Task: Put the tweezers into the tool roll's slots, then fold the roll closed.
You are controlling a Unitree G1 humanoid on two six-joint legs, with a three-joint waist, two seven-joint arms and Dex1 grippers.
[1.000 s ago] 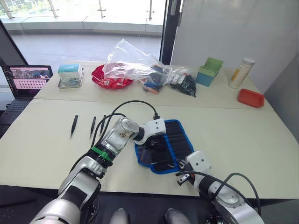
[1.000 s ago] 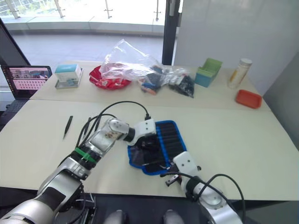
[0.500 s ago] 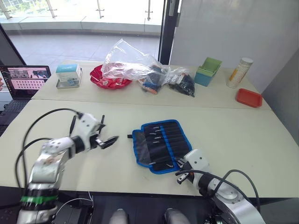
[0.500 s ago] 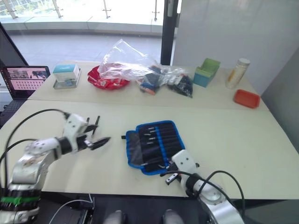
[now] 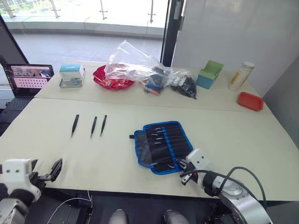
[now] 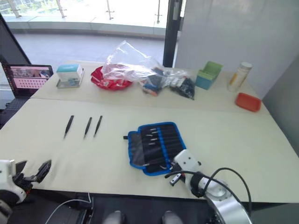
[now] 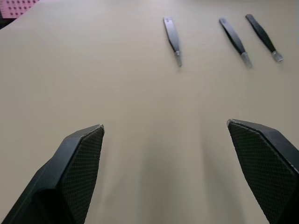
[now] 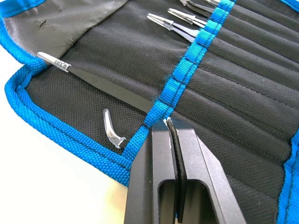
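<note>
The left gripper will next slide the flat closed end of the black tweezers into the tool roll, so it will pick the tweezers up by their capped tip end.
Three black tweezers lie side by side on the table, left of the tool roll. The roll lies open and flat, black with blue binding. Other tweezers sit in its slots, and one long pair lies near the edge. My right gripper is shut, its tips resting on the roll's blue middle band at the roll's near right corner. My left gripper is open and empty, low over the table's near left edge, well short of the loose tweezers.
At the back stand a laptop, a small box, a red bowl, clear plastic bags, a green container, a bottle and a red tray. A small clear plastic piece lies on the roll.
My left arm has drawn back from the roll to the table's near left edge, uncovering the roll and the three loose tweezers. The right gripper has stayed put.
</note>
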